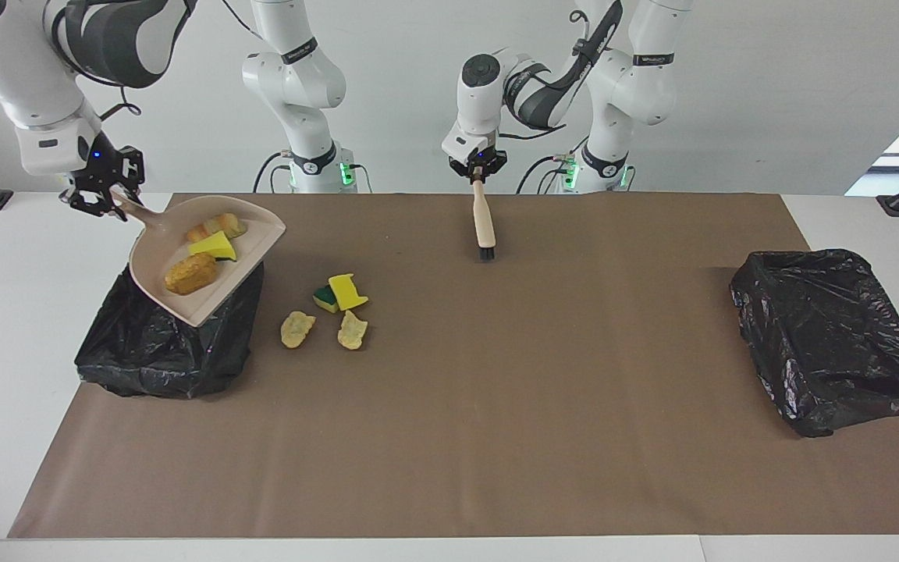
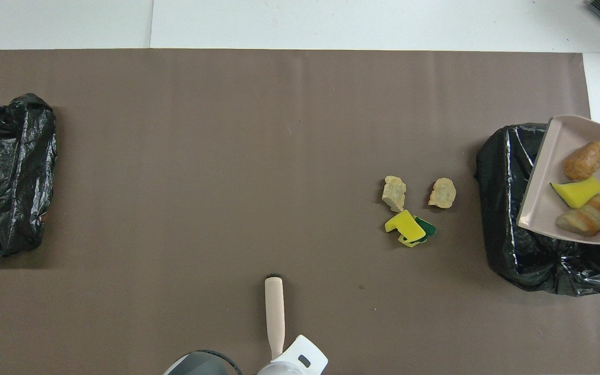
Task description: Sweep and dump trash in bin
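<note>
The brush handle [image 2: 274,312] lies low along the brown mat in the overhead view. My left gripper needs to open now and let go of it.
My right gripper [image 1: 106,200] is shut on the handle of the beige dustpan [image 1: 207,303], holding it tilted in the air over the black-lined bin [image 1: 161,359] at the right arm's end. In the pan [image 2: 550,177] lie a brown bread chunk [image 1: 190,273], a yellow sponge piece [image 1: 214,246] and a striped bread piece [image 1: 215,226]. More trash lies on the mat beside the bin: yellow-and-green sponge pieces [image 1: 340,293] and two tan chunks [image 1: 296,329] [image 1: 353,329]. My left gripper [image 1: 477,173] is shut on the brush [image 1: 484,222], which rests on the mat near the robots.
A second black-lined bin [image 1: 832,336] stands at the left arm's end of the table. A brown mat [image 1: 496,406] covers the table between the two bins.
</note>
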Controlling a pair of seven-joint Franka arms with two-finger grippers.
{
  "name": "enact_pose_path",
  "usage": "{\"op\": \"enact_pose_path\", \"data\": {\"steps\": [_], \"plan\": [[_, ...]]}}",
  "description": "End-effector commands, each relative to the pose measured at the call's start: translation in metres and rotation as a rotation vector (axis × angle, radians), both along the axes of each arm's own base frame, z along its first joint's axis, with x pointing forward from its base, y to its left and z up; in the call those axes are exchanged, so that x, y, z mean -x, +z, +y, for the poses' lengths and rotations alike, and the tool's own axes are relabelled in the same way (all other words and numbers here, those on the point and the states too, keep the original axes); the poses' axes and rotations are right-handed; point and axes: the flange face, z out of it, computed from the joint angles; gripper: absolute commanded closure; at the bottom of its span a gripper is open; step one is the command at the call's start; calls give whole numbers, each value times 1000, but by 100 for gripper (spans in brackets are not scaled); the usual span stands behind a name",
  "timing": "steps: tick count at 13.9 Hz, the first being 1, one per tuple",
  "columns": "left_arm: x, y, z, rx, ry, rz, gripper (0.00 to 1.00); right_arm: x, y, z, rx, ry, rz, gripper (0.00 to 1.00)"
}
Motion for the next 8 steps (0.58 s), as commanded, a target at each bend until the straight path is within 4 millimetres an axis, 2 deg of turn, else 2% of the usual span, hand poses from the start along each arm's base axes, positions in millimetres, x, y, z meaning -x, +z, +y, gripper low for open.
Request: {"op": "enact_pose_path", "data": {"steps": [1,2,3,4,7,8], "plan": [[-1,-4,4,19,-32,9,100,-5,-6,-53,74,68,-22,100],[-1,-5,4,22,-34,14,100,-2,-22,-77,73,84,-11,100],[-1,-5,4,25,-37,19,100,-4,-28,-89,82,110,-19,100],[-2,-5,5,26,-37,22,96,-4,-30,-92,88,121,-22,100],[-9,-4,2,2,-34,47,67,-3,-34,-90,219,203,81,100],[-24,2,-4,8,-18,48,57,-5,-35,-86,252,231,110,100]]}}
